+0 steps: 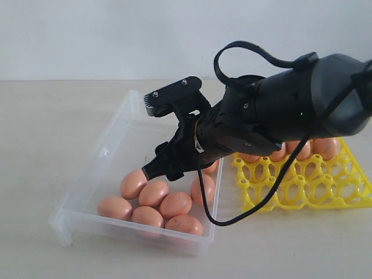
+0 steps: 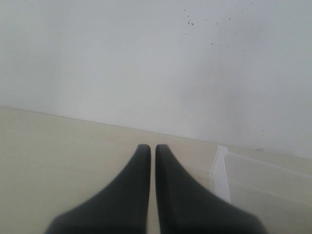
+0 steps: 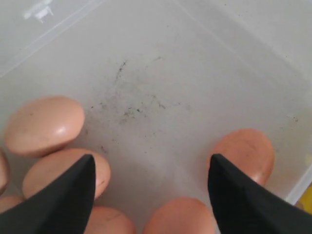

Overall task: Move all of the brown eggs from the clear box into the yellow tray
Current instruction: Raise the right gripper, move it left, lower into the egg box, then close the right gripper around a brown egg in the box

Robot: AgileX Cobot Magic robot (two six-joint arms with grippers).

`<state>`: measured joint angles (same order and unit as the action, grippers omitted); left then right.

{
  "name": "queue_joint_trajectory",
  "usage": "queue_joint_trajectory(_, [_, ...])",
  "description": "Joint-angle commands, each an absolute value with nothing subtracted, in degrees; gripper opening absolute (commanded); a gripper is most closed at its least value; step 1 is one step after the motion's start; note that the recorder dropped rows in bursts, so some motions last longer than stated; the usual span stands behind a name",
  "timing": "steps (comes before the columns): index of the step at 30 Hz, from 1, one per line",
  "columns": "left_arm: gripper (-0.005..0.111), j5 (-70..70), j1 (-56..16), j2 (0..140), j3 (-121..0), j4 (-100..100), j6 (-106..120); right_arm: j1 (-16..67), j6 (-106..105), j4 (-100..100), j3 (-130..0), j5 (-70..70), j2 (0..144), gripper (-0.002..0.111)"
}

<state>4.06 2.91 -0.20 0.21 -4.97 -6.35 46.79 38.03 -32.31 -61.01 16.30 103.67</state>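
My right gripper grabs a brown egg by its rounded sides next, to fill the yellow tray.
Several brown eggs lie bunched at the near end of the clear box. My right gripper reaches in over them, open, one finger above and one down beside an egg. In the right wrist view the right gripper stands wide with nothing between its fingers. Under it is the scuffed box floor, with one egg below the gap and others to each side. The yellow tray sits right of the box, with a few eggs in its back row. My left gripper is shut and holds nothing.
The right arm's black body and cable cover part of the tray's back row. A corner of the clear box shows beside the left gripper, over the beige tabletop. A white wall runs behind the table.
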Motion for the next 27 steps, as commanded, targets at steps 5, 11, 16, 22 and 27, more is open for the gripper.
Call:
queue_joint_trajectory(5, [0.004, 3.95, 2.69, 0.00, 0.00, -5.00, -6.42, 50.81, 23.90, -24.51, -61.40, 16.54, 103.55, 0.059])
queue_joint_trajectory(11, [0.004, 3.95, 2.69, 0.00, 0.00, -5.00, -6.42, 54.66, 8.08, -24.51, -61.40, 17.05, 103.55, 0.059])
queue_joint_trajectory(16, [0.004, 3.95, 2.69, 0.00, 0.00, -5.00, -6.42, 54.84, 2.43, -25.43, -61.40, 17.33, 103.55, 0.059])
queue_joint_trajectory(22, [0.004, 3.95, 2.69, 0.00, 0.00, -5.00, -6.42, 54.84, -2.10, -29.11, -61.40, 16.00, 105.43, 0.059])
queue_joint_trajectory(27, [0.004, 3.95, 2.69, 0.00, 0.00, -5.00, -6.42, 54.84, -2.10, -34.85, -61.40, 14.40, 108.69, 0.059])
